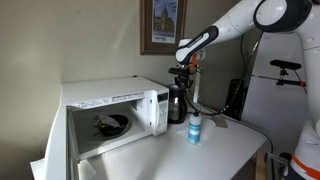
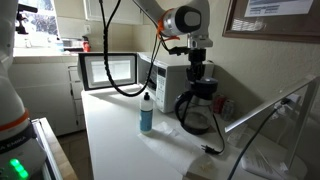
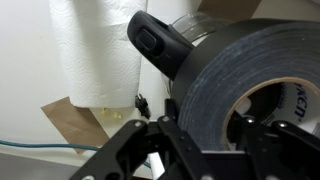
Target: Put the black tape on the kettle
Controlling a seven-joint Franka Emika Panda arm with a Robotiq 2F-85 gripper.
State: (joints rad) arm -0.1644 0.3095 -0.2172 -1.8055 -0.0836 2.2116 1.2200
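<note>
The black tape between my fingers meets the kettle's top [image 1: 178, 87] beside the handle and would rest there if I opened now, so it is time to open my gripper.
The dark glossy kettle [image 1: 177, 104] stands on the white counter beside the microwave; it also shows in an exterior view [image 2: 197, 115]. My gripper [image 2: 197, 72] hangs straight above it. In the wrist view the gripper [image 3: 215, 138] is shut on the wall of the black tape [image 3: 215, 80], with one finger outside the roll and one inside its hole. The tape [image 2: 203, 89] is at the kettle's top; whether it touches cannot be told. The kettle's black handle [image 3: 155, 40] shows just behind the roll.
A white microwave [image 1: 112, 100] with its door open [image 2: 110, 68] stands next to the kettle, with a dark dish [image 1: 110, 123] inside. A small white-and-blue bottle [image 1: 194, 128] stands in front of the kettle. A white paper towel lies flat on the counter. Cables trail on the counter.
</note>
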